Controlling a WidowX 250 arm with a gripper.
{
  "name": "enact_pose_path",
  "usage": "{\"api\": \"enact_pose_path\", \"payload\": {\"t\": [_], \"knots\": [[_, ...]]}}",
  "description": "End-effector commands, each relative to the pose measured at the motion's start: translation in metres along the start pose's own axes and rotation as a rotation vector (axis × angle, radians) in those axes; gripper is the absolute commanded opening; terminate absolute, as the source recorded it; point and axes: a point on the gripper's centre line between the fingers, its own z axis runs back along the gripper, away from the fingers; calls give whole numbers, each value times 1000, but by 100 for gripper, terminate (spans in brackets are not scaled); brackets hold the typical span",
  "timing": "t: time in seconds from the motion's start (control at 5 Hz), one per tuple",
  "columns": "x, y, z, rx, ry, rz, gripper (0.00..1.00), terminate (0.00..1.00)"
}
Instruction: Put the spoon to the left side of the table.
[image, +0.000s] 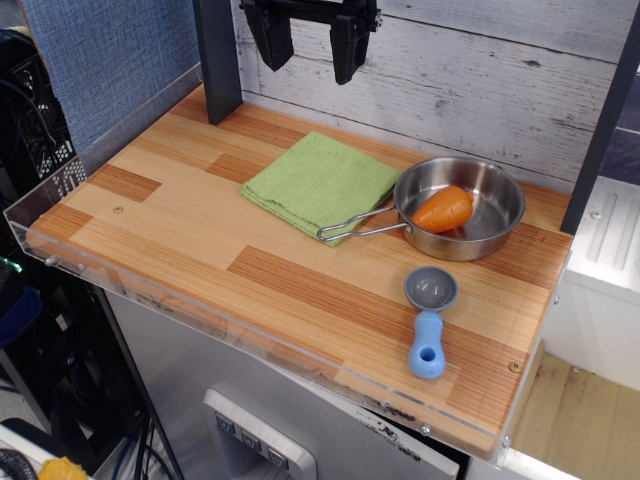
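Observation:
I will next grab the spoon by its light-blue handle (428, 334) with my gripper, to put it on the table's left side.
The spoon (428, 320) lies flat near the table's front right corner, its grey bowl towards the back and its light-blue handle pointing to the front edge. The table (190, 240) is a striped wooden top with a clear acrylic rim. My gripper (309, 45) hangs open and empty high above the table's back edge, far from the spoon, with its two black fingers pointing down.
A green cloth (320, 182) lies at the back middle. A steel pan (470, 215) with a wire handle stands right of it and holds an orange toy carrot (443, 208). A dark post (218, 60) stands at the back left.

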Motion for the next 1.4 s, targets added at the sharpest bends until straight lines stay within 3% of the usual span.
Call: {"api": "enact_pose_path", "payload": {"t": [0.0,0.4,0.8,1.2], "knots": [[0,0,0,0,0,0,100,0],[-10,-26,-17,-30,35,-45,100,0],[-59,-68,-34,-52,57,0,100,0],[-86,-97,-60,-29,90,58,100,0]]}}
